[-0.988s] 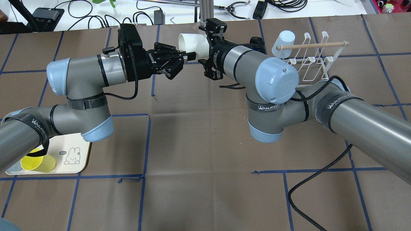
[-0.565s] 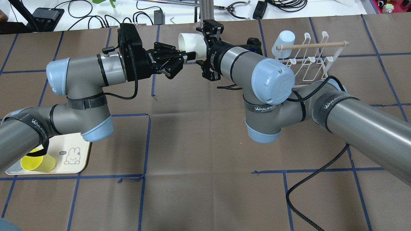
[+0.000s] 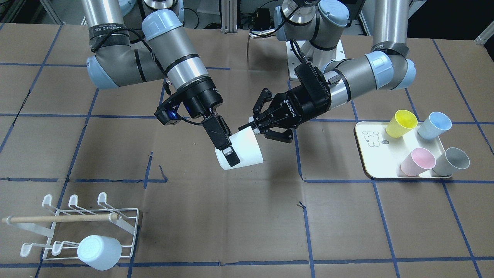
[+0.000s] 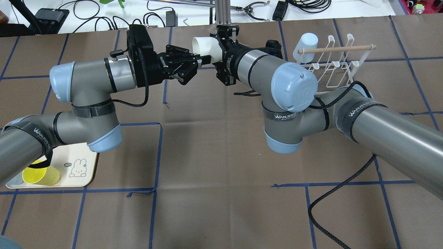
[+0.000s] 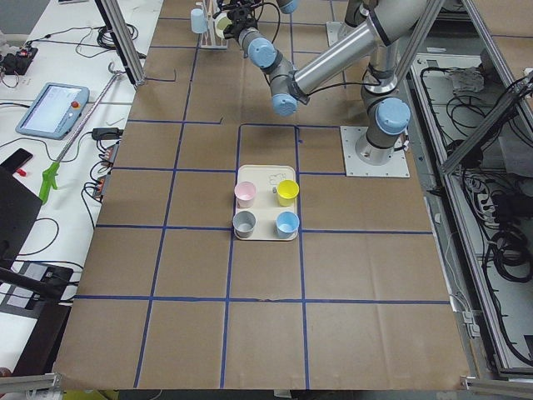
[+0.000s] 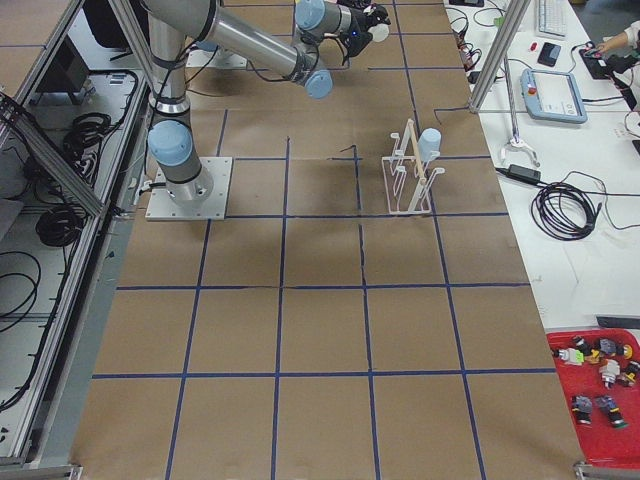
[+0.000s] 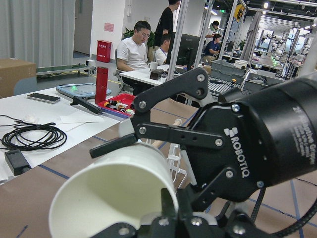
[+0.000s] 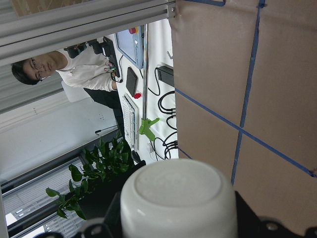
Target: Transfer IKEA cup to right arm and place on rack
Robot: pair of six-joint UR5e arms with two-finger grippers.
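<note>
I should next let go of the cup with my left gripper, as my right gripper already holds it by its base end (image 3: 224, 157) and can carry the white IKEA cup over to the rack (image 3: 115, 222).
The white IKEA cup (image 3: 247, 148) hangs on its side above the table's middle, between both arms. My left gripper (image 3: 251, 124) is shut on the cup's rim, one finger inside the mouth, as the left wrist view shows at the rim (image 7: 166, 208). My right gripper (image 3: 227, 152) straddles the cup's base end, jaws closed on it from either side, as seen in the right wrist view, where the cup's base (image 8: 178, 203) fills the space. The white wire rack (image 3: 115, 222) with its wooden dowel stands far off on my right side (image 4: 337, 65).
A pale blue cup (image 3: 99, 251) hangs upturned on the rack. The cream tray (image 3: 370, 154) on my left holds yellow (image 3: 401, 123), blue (image 3: 434, 125), pink (image 3: 415, 161) and grey (image 3: 449, 161) cups. A black cable (image 4: 332, 193) trails across the table.
My right arm has slid towards the left gripper, bringing its fingers further along the white cup. The left arm and the cup have stayed still.
</note>
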